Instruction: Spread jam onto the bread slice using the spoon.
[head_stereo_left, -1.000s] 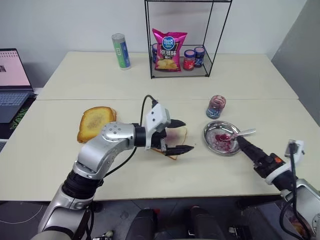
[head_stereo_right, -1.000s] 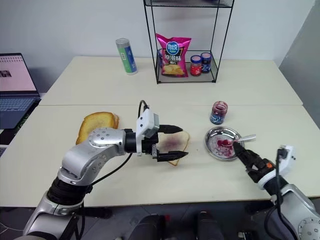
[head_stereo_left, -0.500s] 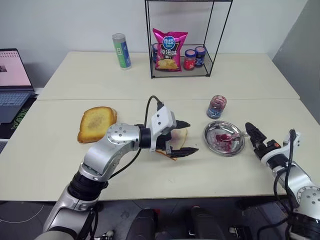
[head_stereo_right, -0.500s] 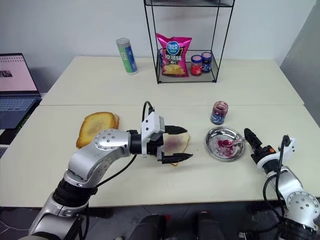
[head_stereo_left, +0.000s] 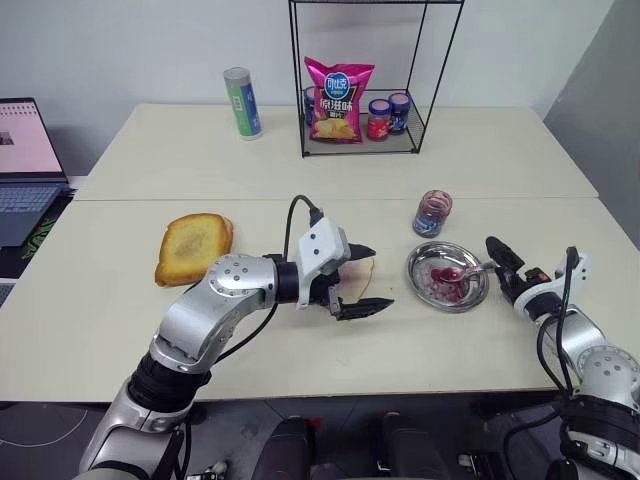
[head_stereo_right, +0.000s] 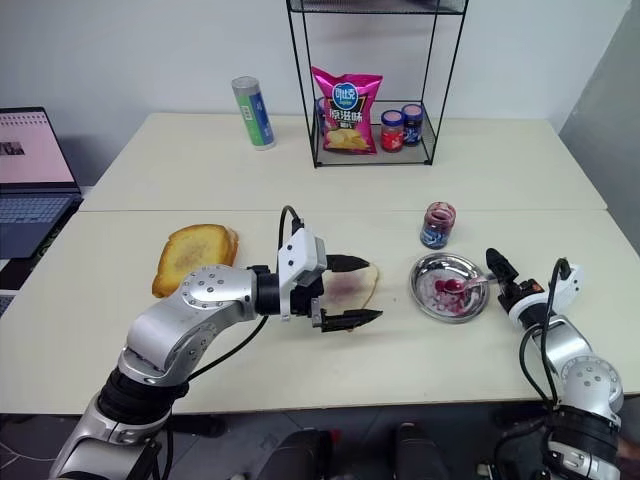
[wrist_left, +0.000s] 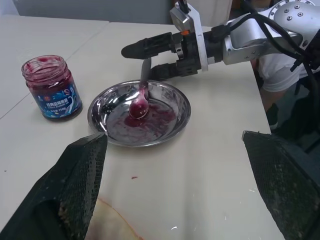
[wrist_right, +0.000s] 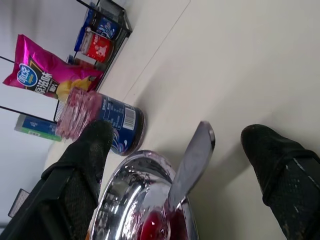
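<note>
Purple jam smears the bowl of the spoon (head_stereo_left: 462, 271), so my right gripper needs to grab the spoon by its clean handle (head_stereo_left: 483, 268) over the plate's rim next.
The bread slice (head_stereo_left: 360, 276) lies mid-table, partly hidden behind my left gripper (head_stereo_left: 376, 277), which hovers open just over its right edge; a corner of the slice (wrist_left: 112, 222) shows in the left wrist view. The spoon (head_stereo_left: 462, 271) rests in the round metal plate (head_stereo_left: 425, 262), its stained bowl in a purple smear, its handle over the right rim. My right gripper (head_stereo_left: 500, 266) is open, and its fingers (wrist_right: 82, 165) flank the end of the spoon handle (wrist_right: 192, 160) without closing on it. The jam jar (head_stereo_left: 432, 212) stands just behind the plate.
A golden toasted slice (head_stereo_left: 193, 245) lies to the left of the bread. At the back stand a wire rack (head_stereo_left: 300, 90) with a pink chip bag (head_stereo_left: 338, 100) and small jars (head_stereo_left: 388, 115), and a tall can (head_stereo_left: 242, 102). A laptop (head_stereo_left: 25, 150) sits far left.
My right gripper has moved forward along the table to the plate's right rim and now straddles the spoon handle's end. The left gripper has stayed over the bread.
</note>
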